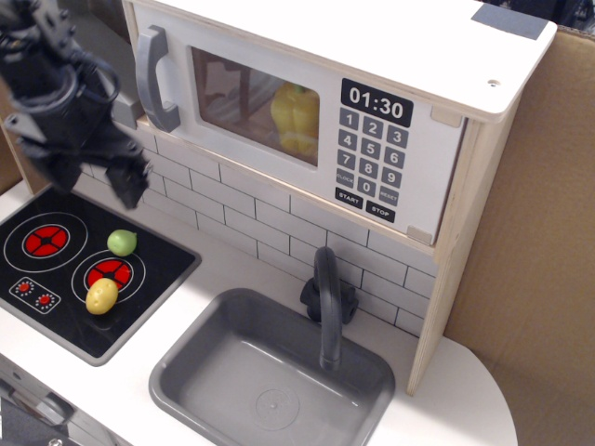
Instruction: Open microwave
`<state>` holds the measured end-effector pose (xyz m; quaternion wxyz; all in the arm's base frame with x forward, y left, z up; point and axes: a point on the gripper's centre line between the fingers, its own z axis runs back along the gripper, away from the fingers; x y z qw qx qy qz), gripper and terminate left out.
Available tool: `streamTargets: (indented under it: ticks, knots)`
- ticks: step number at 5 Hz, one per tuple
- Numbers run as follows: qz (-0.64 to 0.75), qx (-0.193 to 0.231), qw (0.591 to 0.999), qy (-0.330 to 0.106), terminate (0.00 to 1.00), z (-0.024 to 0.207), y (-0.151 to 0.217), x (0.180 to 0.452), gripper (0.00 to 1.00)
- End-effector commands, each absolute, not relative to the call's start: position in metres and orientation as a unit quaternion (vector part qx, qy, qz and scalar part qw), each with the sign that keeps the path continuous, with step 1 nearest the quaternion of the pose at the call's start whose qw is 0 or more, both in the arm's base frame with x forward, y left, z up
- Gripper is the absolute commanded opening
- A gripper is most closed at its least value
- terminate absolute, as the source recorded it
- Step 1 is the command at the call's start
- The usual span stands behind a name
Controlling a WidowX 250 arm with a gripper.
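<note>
My gripper grabs the grey curved handle [153, 79] on the white door next, to swing the microwave [325, 56] open.
The microwave [325, 56] is a wooden toy box with a white door [279, 130], and the door is shut. Its grey curved handle [153, 79] is on the door's left side. The black clock display [376, 102] reads 01:30 above grey number buttons [369, 158]. A yellow pepper [296, 116] shows through the clear window. My black gripper [93, 181] hangs left of and a little below the handle, apart from it. Its fingers [127, 184] point down, spread and empty.
A black stove top [56, 269] at the lower left holds a green ball [122, 242] and a yellow ball [101, 296]. A grey sink [270, 372] with a dark faucet [327, 297] is in front. A cardboard wall [539, 260] stands at the right.
</note>
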<state>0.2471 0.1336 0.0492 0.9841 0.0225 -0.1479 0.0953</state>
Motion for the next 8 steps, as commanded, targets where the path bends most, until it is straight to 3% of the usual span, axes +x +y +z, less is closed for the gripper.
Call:
streamTargets:
  ticks: [1,4,7,8]
  knots:
    - [0.071,0.029,0.979,-0.191,0.00,0.081,0.134,0.293,1.00]
    - [0.054,0.023,0.978,-0.200,0.00,0.091,0.131,0.320,1.00]
    - [0.033,0.016,0.976,-0.216,0.00,0.096,0.145,0.327,1.00]
    - [-0.013,0.003,0.977,-0.211,0.00,0.094,0.148,0.325,0.00]
